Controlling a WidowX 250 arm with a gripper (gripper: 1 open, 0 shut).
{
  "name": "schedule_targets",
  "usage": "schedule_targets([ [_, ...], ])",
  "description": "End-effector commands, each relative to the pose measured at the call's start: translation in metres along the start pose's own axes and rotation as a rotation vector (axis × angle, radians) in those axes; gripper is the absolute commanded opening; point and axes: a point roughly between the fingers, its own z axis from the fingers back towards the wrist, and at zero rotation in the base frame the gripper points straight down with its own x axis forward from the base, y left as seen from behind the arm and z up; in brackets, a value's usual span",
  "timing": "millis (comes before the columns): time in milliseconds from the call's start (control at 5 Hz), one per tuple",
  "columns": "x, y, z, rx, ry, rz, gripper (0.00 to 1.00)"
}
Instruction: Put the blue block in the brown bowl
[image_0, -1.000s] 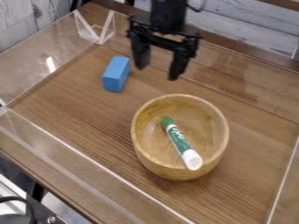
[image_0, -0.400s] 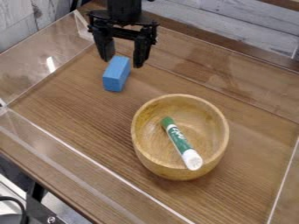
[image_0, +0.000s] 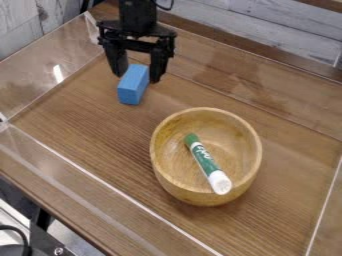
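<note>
My gripper needs to go lower first, because its fingers stop above the blue block's top (image_0: 132, 84) and would miss the block if they closed now.
The blue block (image_0: 131, 85) lies on the wooden table, left of centre. My gripper (image_0: 136, 66) hangs over its far end, pointing down, its two black fingers (image_0: 115, 62) spread wide and open on either side of it. The brown bowl (image_0: 171, 178) sits to the right and nearer the camera, well apart from the block and the gripper. Inside the bowl lies a green-and-white marker (image_0: 207, 163).
Clear plastic walls (image_0: 27, 75) ring the table on the left, front and right. A clear plastic stand (image_0: 104, 30) is at the back left behind the arm. A white plank wall (image_0: 287, 25) runs behind the table.
My gripper has moved left across the table from behind the bowl to a spot over the blue block, dropping slightly. It stayed open. Block, bowl and marker have not moved.
</note>
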Motion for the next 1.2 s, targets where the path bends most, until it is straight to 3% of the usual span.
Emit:
schedule_targets([
  [0,0.009,0.009,0.006,0.006,-0.049,0.037,1.0],
  [1000,0.026,0.034,-0.019,0.008,-0.072,0.13,1.0],
])
